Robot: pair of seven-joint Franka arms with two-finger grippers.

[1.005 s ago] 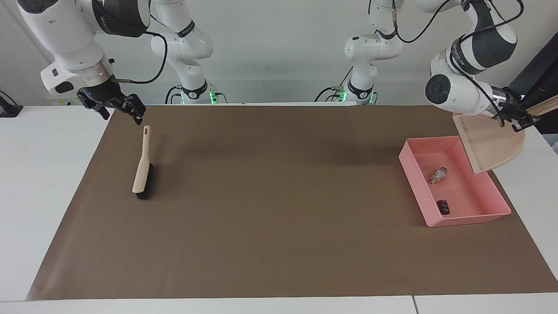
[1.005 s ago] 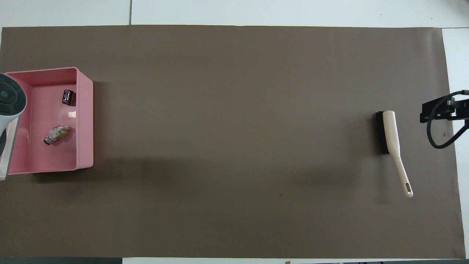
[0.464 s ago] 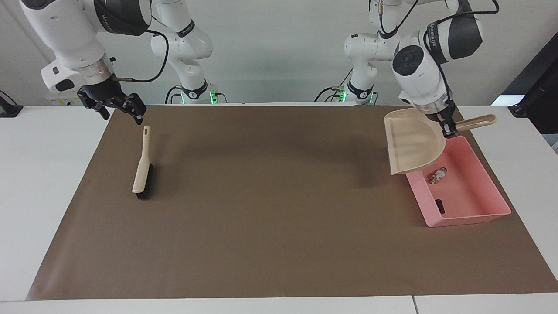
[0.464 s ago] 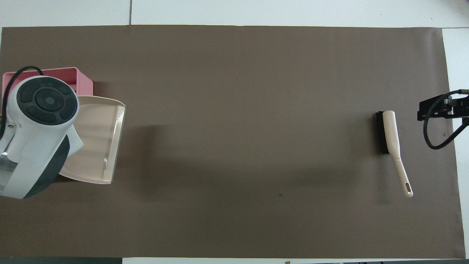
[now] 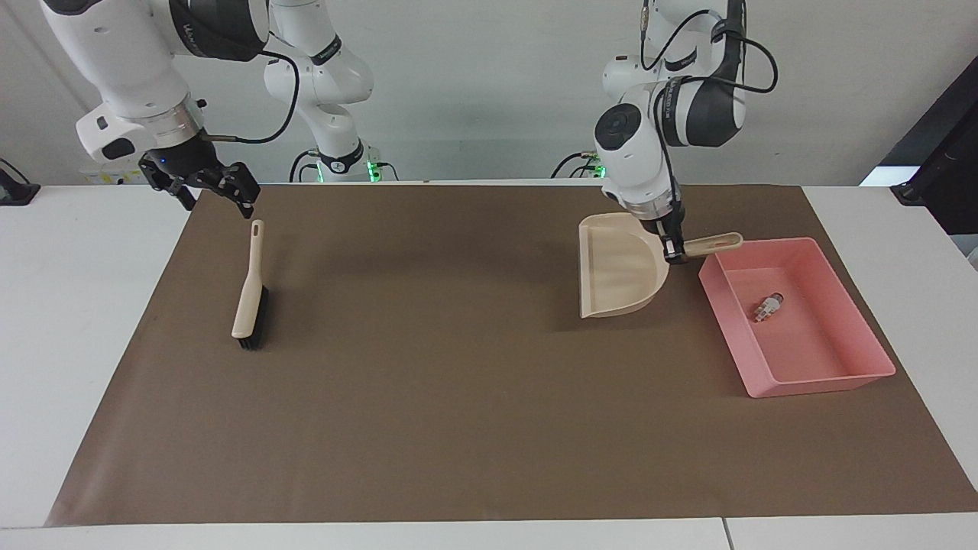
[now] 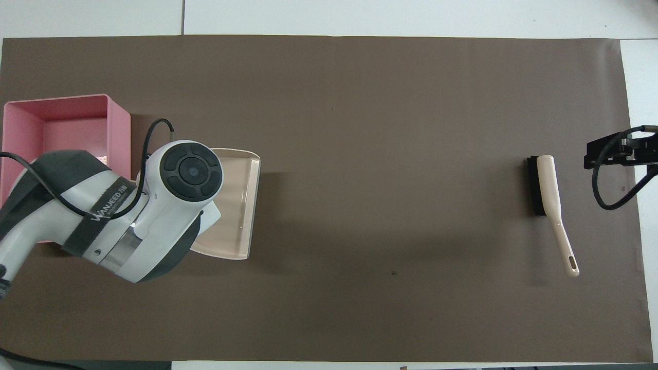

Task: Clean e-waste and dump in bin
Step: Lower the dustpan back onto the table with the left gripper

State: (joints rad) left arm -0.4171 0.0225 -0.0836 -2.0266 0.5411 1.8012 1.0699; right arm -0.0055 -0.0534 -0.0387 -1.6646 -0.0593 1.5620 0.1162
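Observation:
I should keep holding the dustpan with my left gripper, because in the overhead view the dustpan's wide edge [image 6: 253, 206] hangs above the brown mat, its shadow set apart. I should lower it about 10 cm and move it about 6 cm away from the pink bin first, then let go.
The pink bin [image 5: 863, 336] sits at the left arm's end of the brown mat. The whitish-grey e-waste bit [image 5: 766, 307] lies inside it. The black block does not show in either view. My left gripper [image 5: 672, 248] is shut on the handle of the beige dustpan [image 5: 615, 267] and holds it low over the mat beside the bin, toward the table's middle. In the overhead view the left arm covers most of the bin [image 6: 119, 128] and part of the dustpan [image 6: 236, 205]. My right gripper [image 5: 216, 197] is open and empty, above the mat's edge near the brush handle's tip.
A beige hand brush [image 5: 248, 294] with black bristles lies on the mat toward the right arm's end; it also shows in the overhead view [image 6: 547, 187]. The brown mat [image 5: 458, 397] covers most of the white table.
My left arm has swung the dustpan from its tipped pose over the bin to the mat beside it, toward the table's middle, and levelled it. The right arm has barely moved.

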